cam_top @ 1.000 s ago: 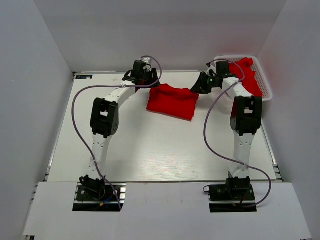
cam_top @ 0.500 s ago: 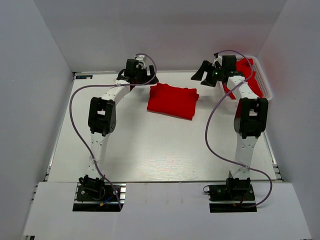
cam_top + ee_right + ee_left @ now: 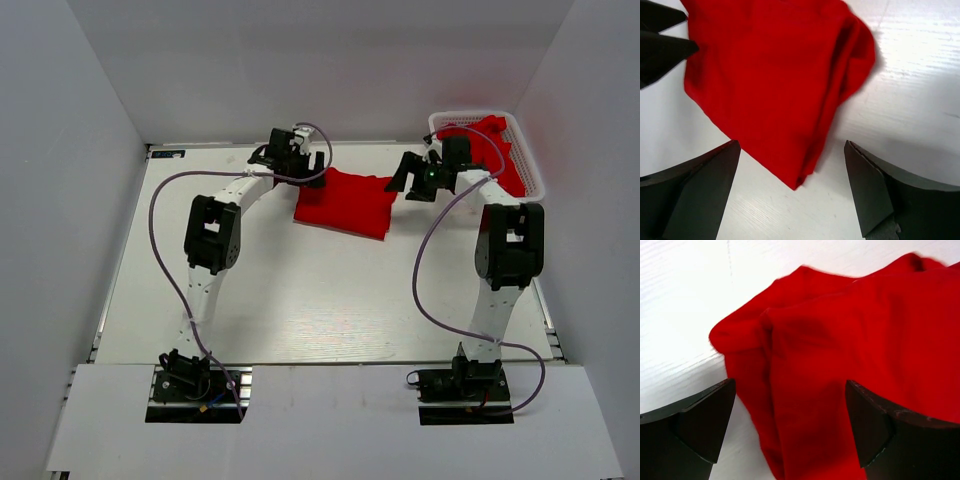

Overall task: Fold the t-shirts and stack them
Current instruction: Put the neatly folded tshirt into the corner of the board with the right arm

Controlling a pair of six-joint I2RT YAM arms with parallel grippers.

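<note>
My fingers are still above the cloth, so it is too early to close. My left gripper lowers, then closes on the folded edge [image 3: 308, 186] between my fingers.
A folded red t-shirt [image 3: 346, 203] lies flat on the white table at the far middle. My left gripper [image 3: 313, 180] is open at its far left corner, its jaws straddling the shirt's folded edge [image 3: 790, 405] just above the cloth. My right gripper [image 3: 400, 178] is open and raised near the shirt's far right corner. Neither holds anything. More red t-shirt cloth [image 3: 497, 150] is heaped in the white mesh basket [image 3: 532, 172] at the far right.
The basket stands against the right wall at the table's back corner. White walls close in the left, back and right. The left gripper's fingers [image 3: 660, 47] show at the top left of the right wrist view.
Both grippers had lifted away toward the back half a second ago; now both are back near the folded shirt's far corners, open, the left lowered and the right still raised. The shirt has not moved.
</note>
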